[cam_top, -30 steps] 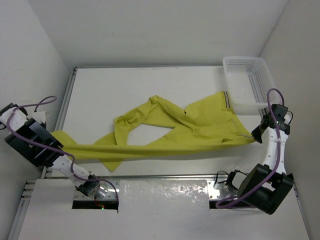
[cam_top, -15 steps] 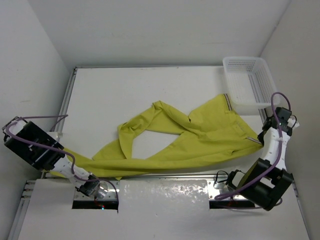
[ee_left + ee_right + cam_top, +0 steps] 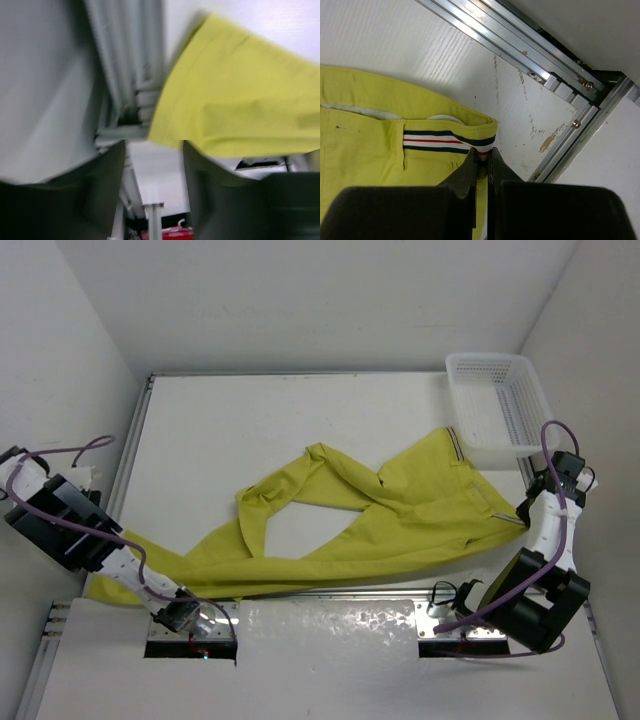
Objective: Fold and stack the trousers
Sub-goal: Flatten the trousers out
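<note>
My left gripper will next grab the trousers (image 3: 400,525) by the overhanging leg hem's corner (image 3: 95,592), to stretch the leg straight from the waistband for folding.
The mustard-yellow trousers (image 3: 400,525) lie spread across the table, with the waist at the right and the legs running left. One leg end (image 3: 100,590) hangs over the near-left table edge. My left gripper (image 3: 152,167) is open just below that hem (image 3: 225,110), with nothing between its fingers. In the top view the left arm (image 3: 55,525) hides those fingers. My right gripper (image 3: 483,159) is shut on the striped waistband (image 3: 445,140) at the table's right edge (image 3: 527,508).
A white mesh basket (image 3: 492,410) stands at the far right corner, just beyond the waist. Aluminium rails run along the table's left edge (image 3: 130,75) and right edge (image 3: 520,50). White walls close in on three sides.
My left gripper has opened and let go of the leg end, which now droops over the near-left edge. The trousers have slid toward the near edge. The right gripper keeps its hold.
</note>
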